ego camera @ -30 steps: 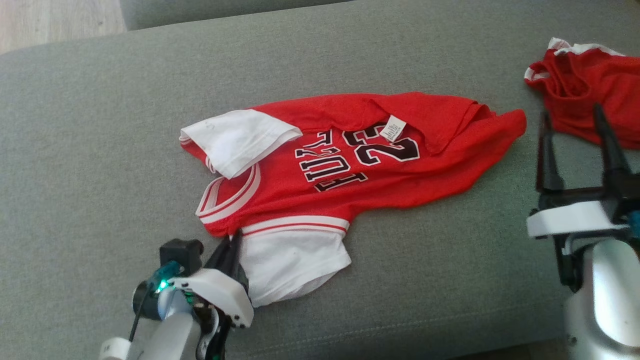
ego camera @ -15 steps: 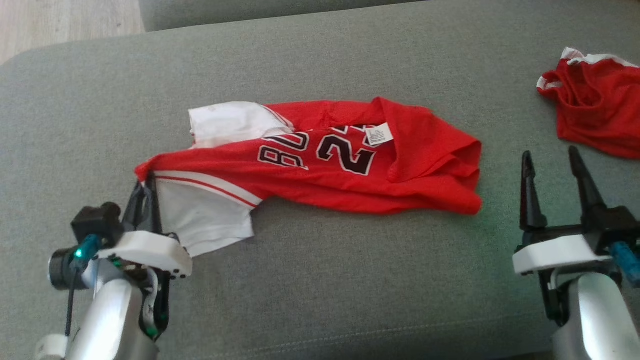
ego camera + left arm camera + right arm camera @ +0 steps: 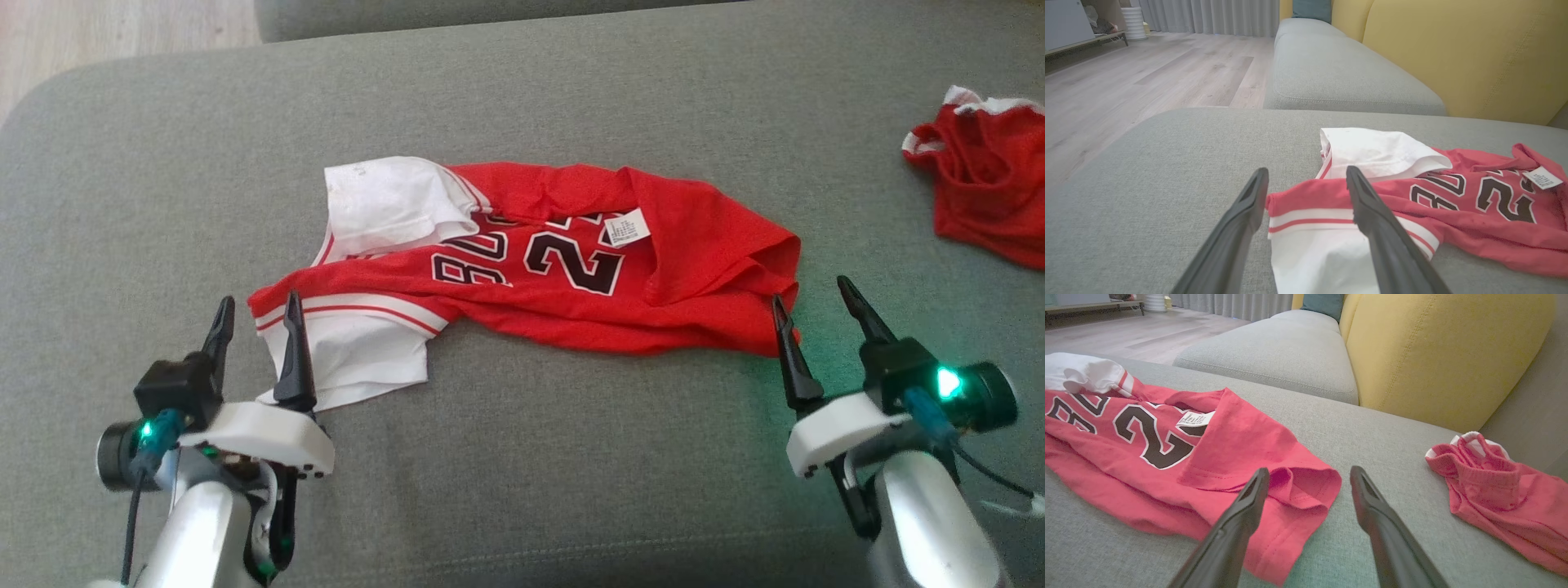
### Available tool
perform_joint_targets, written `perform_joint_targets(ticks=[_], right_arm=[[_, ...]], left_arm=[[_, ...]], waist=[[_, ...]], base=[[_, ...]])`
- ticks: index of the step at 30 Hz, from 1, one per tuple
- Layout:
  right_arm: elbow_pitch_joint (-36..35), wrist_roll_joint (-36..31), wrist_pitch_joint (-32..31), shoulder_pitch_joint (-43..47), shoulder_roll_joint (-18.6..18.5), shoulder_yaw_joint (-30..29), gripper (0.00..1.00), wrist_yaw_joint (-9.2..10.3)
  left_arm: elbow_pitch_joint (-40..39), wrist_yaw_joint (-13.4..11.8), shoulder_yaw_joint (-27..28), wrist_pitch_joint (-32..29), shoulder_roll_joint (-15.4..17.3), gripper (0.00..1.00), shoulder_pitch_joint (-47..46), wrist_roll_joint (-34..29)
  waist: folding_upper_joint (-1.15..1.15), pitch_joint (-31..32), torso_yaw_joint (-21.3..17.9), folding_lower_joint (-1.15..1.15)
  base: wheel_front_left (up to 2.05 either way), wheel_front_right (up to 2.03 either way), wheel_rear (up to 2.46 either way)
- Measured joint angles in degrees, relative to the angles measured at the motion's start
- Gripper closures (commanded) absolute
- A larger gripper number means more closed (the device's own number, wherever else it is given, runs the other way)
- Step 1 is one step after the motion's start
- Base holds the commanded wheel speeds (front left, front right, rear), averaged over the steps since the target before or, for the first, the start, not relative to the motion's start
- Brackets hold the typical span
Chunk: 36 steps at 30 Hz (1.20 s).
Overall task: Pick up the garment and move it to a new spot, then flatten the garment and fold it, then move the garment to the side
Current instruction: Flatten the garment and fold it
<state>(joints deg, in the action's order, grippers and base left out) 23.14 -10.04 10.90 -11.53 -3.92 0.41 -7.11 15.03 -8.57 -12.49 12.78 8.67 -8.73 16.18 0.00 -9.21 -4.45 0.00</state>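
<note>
I will next grab the jersey with my right gripper by its crumpled red hem (image 3: 787, 278) (image 3: 1306, 490). Loose folds stick up there, while the front with the number lies flat.
The garment (image 3: 571, 302) is a red jersey with white sleeves and black numbers. It lies rumpled and part folded across the grey sofa seat (image 3: 522, 490). My left gripper (image 3: 257, 309) stands open at the jersey's left shoulder corner, and that red-and-white hem (image 3: 1306, 208) lies between its fingers. My right gripper (image 3: 808, 296) is open at the jersey's right end, where the crumpled red hem (image 3: 1306, 490) sits just ahead of its fingers. A white label (image 3: 627, 228) shows near the jersey's middle.
A second red garment (image 3: 984, 192) lies bunched at the far right of the seat, also in the right wrist view (image 3: 1498, 486). A yellow backrest (image 3: 1437, 351) rises behind. Wood floor (image 3: 1126, 77) lies past the seat's left edge.
My left gripper dragged the jersey's shoulder corner leftward, then opened and let it go. My right gripper swung in to the jersey's right end. The head camera shifted too.
</note>
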Motion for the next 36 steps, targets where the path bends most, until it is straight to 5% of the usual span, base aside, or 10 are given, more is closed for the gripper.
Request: perform_joint_targets(ticks=[16, 28, 29, 30, 33, 36], right_arm=[[15.4, -8.0, -2.9, -10.6, -7.3, 6.2, 0.00, 0.00], [28.2, -11.6, -2.5, -20.4, -7.6, 9.2, 0.00, 0.00], [29.3, -11.4, -2.9, -21.0, -7.5, 9.5, 0.11, 0.00], [30.1, -11.1, -3.1, -21.5, -7.4, 9.8, 0.41, 0.00], [31.8, -10.4, -3.1, -23.4, -7.4, 10.3, 1.00, 0.00], [32.1, -9.6, -2.2, -24.6, -7.4, 10.2, 1.00, 0.00]], left_arm=[[-8.5, 1.5, -3.6, 1.4, -2.2, 0.00, 3.9, 0.0], [-9.4, 2.0, -4.1, 1.5, -3.3, 0.00, 5.0, 0.0], [-9.4, 2.0, -4.1, 1.5, -3.3, 0.00, 5.0, 0.0], [-9.5, 2.0, -4.1, 1.5, -3.4, 0.00, 5.0, 0.0], [-10.0, 2.0, -4.0, 1.5, -3.6, 0.00, 5.0, 0.0], [-10.2, 2.1, -3.9, 1.5, -3.7, 0.00, 5.0, 0.0]], waist=[[0.00, -1.6, 3.3, 0.00], [0.00, -2.8, 7.7, 0.00], [0.00, -2.8, 8.0, 0.00], [0.00, -2.9, 8.2, 0.00], [0.00, -3.1, 8.7, 0.00], [0.00, -3.1, 8.9, 0.00]], base=[[0.00, 0.00, 0.00], [0.00, 0.00, 0.00], [0.00, 0.00, 0.00], [0.00, 0.00, 0.00], [0.00, 0.00, 0.00], [0.00, 0.00, 0.00]])
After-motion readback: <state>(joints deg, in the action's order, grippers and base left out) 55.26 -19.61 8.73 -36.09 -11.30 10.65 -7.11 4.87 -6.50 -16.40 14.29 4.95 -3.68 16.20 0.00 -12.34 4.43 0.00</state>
